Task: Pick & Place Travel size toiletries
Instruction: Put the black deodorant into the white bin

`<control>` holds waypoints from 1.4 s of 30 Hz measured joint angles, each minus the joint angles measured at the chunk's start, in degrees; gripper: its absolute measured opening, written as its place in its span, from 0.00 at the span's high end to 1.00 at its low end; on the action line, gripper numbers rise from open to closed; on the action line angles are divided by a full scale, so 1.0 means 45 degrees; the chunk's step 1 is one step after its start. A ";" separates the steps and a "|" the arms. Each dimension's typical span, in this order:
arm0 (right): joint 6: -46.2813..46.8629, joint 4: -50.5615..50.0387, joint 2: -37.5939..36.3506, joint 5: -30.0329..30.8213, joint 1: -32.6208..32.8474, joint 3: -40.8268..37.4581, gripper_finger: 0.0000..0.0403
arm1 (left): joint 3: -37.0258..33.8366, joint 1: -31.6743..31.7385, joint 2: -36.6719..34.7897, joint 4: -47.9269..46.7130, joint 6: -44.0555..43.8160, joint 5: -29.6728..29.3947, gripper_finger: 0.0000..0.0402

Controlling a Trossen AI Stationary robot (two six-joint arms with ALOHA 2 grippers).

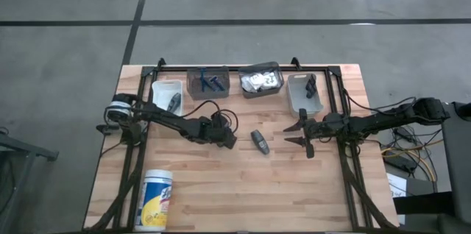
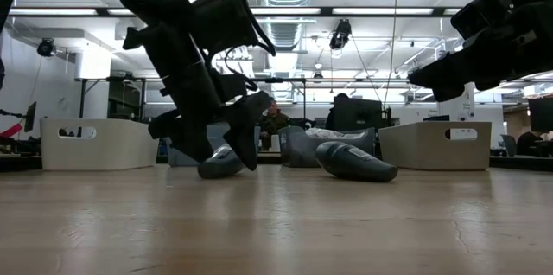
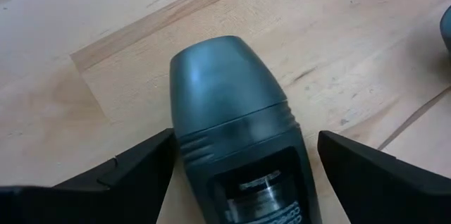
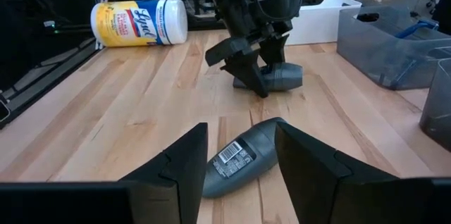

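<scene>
The left gripper's fingers stand beside the dark grey tube's body, below its rounded cap [image 3: 222, 79], in the left wrist view, so it is time to close.
One dark grey oblong tube [image 3: 225, 111] lies on its side on the table, mid-left. My left gripper [image 1: 227, 140] is down over it, open, with a finger on either side; its rounded cap points away from the wrist. A second dark grey tube [image 1: 259, 141] lies on the table between the two arms. My right gripper [image 1: 303, 135] hovers open above the table just right of that tube [image 4: 239, 157], pointing at it and touching nothing. My left gripper stands astride the first tube's body [image 3: 190, 160], slanting down from the table's left. One finger [image 3: 151, 160] lies close against the tube's side, and I cannot tell whether it touches. The other finger [image 3: 352, 168] stands apart from it. The tube rests on the table.
Along the far edge stand a white bin [image 1: 168, 96] holding a dark tube, a grey bin with blue sticks [image 1: 208, 82], a clear bin with white packets [image 1: 261, 79] and a pale bin with black pieces [image 1: 304, 92]. A white canister [image 1: 156, 199] lies near the front left corner.
</scene>
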 joint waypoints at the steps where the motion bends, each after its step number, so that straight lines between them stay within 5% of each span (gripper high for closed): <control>1: 0.0013 0.0000 0.0000 -0.0001 -0.0001 0.0000 0.59 | 0.0000 0.0000 -0.0019 0.0000 0.0000 0.0024 0.13; 27: -0.0041 0.0000 0.0000 -0.0005 0.0003 0.0000 0.50 | -0.0010 0.0029 -0.0087 0.0005 0.0675 -0.0472 0.15; 42: -0.0037 0.0001 -0.0004 -0.0001 -0.0001 0.0000 0.61 | -0.0063 0.0029 -0.0097 -0.0039 0.0928 -0.0472 0.46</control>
